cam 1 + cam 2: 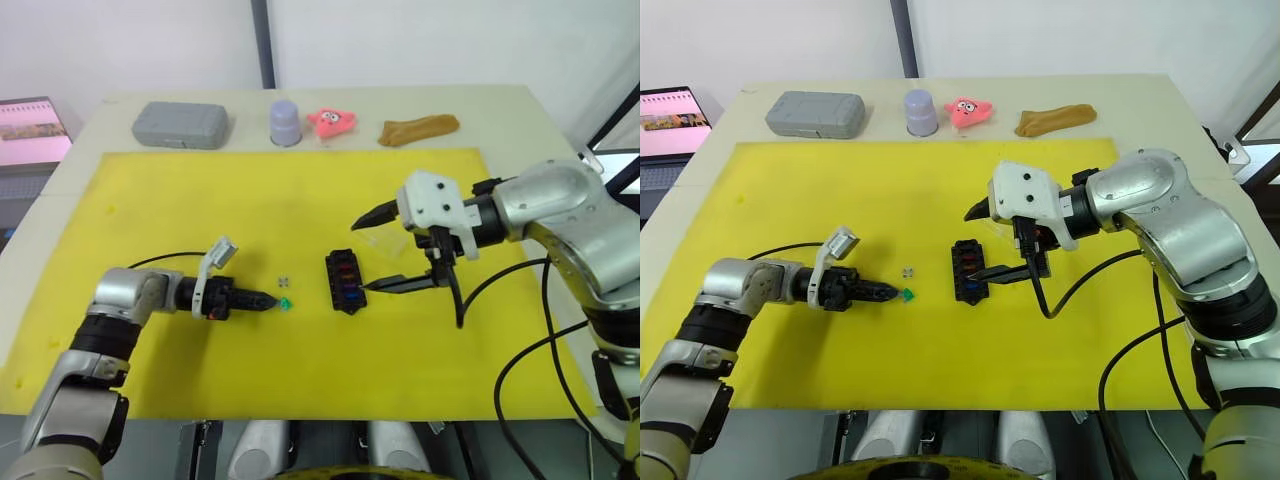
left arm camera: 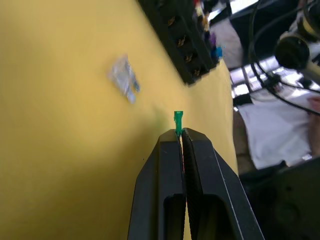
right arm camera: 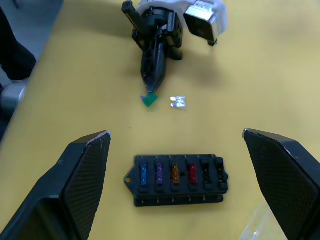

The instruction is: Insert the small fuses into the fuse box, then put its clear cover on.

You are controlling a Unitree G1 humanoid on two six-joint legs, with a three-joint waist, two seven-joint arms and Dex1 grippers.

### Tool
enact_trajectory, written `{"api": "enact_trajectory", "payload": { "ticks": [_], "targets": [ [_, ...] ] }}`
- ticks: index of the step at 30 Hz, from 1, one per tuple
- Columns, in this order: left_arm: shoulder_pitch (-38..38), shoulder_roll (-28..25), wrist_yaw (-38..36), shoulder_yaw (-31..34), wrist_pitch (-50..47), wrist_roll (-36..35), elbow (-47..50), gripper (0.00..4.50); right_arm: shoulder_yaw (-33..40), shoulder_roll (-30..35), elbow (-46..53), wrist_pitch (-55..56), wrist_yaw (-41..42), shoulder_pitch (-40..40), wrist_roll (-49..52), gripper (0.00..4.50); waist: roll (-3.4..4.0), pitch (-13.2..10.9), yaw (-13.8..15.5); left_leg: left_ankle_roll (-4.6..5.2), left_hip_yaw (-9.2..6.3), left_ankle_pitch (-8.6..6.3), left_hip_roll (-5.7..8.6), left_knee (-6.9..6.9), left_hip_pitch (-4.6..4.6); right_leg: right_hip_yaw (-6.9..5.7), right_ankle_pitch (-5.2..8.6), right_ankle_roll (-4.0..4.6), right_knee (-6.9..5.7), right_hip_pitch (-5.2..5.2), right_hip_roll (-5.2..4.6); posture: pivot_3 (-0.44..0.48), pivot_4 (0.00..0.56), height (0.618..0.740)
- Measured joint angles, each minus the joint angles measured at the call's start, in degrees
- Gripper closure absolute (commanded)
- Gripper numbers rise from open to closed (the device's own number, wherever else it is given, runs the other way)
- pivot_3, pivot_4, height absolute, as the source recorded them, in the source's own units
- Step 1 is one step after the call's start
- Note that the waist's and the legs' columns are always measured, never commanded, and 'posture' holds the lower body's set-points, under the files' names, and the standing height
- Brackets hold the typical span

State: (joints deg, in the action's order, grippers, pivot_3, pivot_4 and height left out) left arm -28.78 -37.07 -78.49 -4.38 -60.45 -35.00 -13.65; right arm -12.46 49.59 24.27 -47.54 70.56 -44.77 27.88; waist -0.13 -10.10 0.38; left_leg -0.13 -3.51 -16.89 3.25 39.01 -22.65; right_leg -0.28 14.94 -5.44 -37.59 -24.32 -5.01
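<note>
The green fuse's metal blades must go into an empty slot of the fuse box, so my right gripper should next grab the green fuse by its head [image 1: 286, 304] [image 3: 149, 101].
The black fuse box [image 1: 345, 282] lies mid-mat on the yellow mat [image 1: 200, 200]. Blue, purple, orange and red fuses sit in a row in the fuse box [image 3: 177, 180], and two slots at one end are empty. My left gripper [image 2: 181, 134] is shut on a green fuse [image 2: 178, 120], pinched by one end just above the mat, left of the box. A grey fuse [image 1: 284, 281] lies loose just beyond it. My right gripper [image 3: 175, 134] hangs wide open above and to the right of the box. The clear cover [image 1: 385, 238] lies under the right gripper's far finger.
Along the table's far edge stand a grey case [image 1: 180, 124], a lavender cup [image 1: 285, 122], a pink toy [image 1: 333, 121] and a brown lump [image 1: 418, 128]. A laptop [image 1: 30, 130] sits off the table at the left. Black cables trail from the right arm over the mat.
</note>
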Motion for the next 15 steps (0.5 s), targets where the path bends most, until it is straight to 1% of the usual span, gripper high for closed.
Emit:
{"api": "enact_trajectory", "payload": {
  "ticks": [2,6,9,12,15],
  "targets": [
    [0.0,0.2,2.8,5.0,-0.1,-2.6,5.0,4.47,0.6,-1.7,-1.1,-4.3,-1.2,-0.2,2.8,0.0,-0.08,0.0,0.0,-0.02,-0.01,0.01,0.0,0.04,-0.16,0.0,-0.01,0.0,0.0,-0.14,-0.01,0.0,0.15,0.731],
    [0.0,1.2,8.2,12.7,-1.7,-8.8,14.9,4.47,2.2,-5.1,-3.7,-12.6,-4.0,-1.9,8.0,0.0,-0.07,0.0,0.1,-0.22,0.0,0.11,0.01,0.08,-0.45,0.0,-0.01,-0.01,0.06,-0.37,-0.03,0.0,0.15,0.731],
    [-0.3,1.8,12.4,15.8,-3.5,-13.9,22.0,4.47,4.0,-8.9,-6.8,-19.8,-7.3,-5.3,12.0,0.0,-0.07,0.0,-0.1,-0.39,0.01,0.21,0.01,0.09,-0.54,0.0,-0.03,-0.03,0.05,-0.47,-0.02,0.0,0.15,0.731],
    [-0.8,2.3,15.9,16.8,-4.5,-17.3,26.2,4.47,5.6,-10.8,-10.0,-25.2,-10.1,-8.1,14.5,0.0,-0.07,0.0,-0.1,-0.4,0.0,0.22,0.01,0.09,-0.54,0.0,-0.03,-0.03,0.04,-0.47,-0.01,0.0,0.15,0.731],
    [-1.1,2.4,18.3,16.9,-4.9,-19.6,27.3,4.5,6.6,-12.2,-11.6,-28.1,-11.6,-8.7,16.4,0.93,-0.07,0.0,-0.1,-0.38,0.01,0.21,0.03,0.09,-0.55,0.0,-0.03,-0.03,0.05,-0.47,-0.01,0.0,0.15,0.731]
  ]
}}
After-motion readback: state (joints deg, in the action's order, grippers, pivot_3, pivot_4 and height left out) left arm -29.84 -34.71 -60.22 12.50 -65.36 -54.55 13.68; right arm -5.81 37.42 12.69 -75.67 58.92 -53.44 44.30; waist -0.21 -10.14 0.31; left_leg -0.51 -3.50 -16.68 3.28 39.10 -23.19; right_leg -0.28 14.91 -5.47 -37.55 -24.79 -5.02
